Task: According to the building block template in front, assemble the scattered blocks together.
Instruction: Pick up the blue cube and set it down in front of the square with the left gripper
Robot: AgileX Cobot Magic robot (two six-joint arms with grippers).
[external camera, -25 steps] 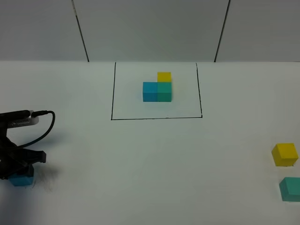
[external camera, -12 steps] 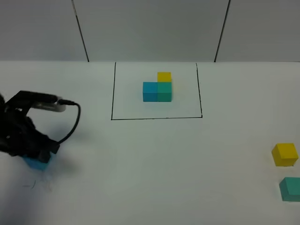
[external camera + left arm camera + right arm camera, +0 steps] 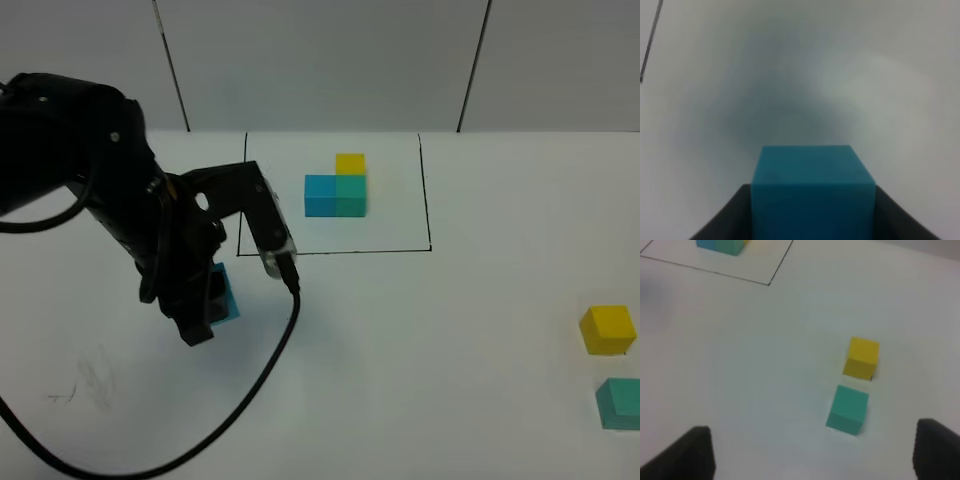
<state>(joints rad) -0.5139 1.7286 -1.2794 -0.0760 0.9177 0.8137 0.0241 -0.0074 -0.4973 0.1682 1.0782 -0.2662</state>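
The blue cube hangs in the air near the rectangle's corner. My left gripper next lowers it onto the table facing the template before releasing it.
The building block template stands inside a black drawn rectangle at the back middle: blue and teal cubes side by side, a yellow cube behind the teal one. My left gripper is shut on the blue cube and holds it left of middle, just in front of the rectangle's left corner. The blue cube fills the left wrist view between the fingers. The yellow cube and the teal cube lie apart at the far right. The right wrist view shows the yellow cube and the teal cube ahead of my open right gripper.
The left arm's black cable loops over the table in front of the gripper. Faint pencil marks lie at the front left. The template's corner shows in the right wrist view.
My left arm has carried the blue cube from the far left edge toward the middle, rising above the table. The yellow and teal cubes have not moved.
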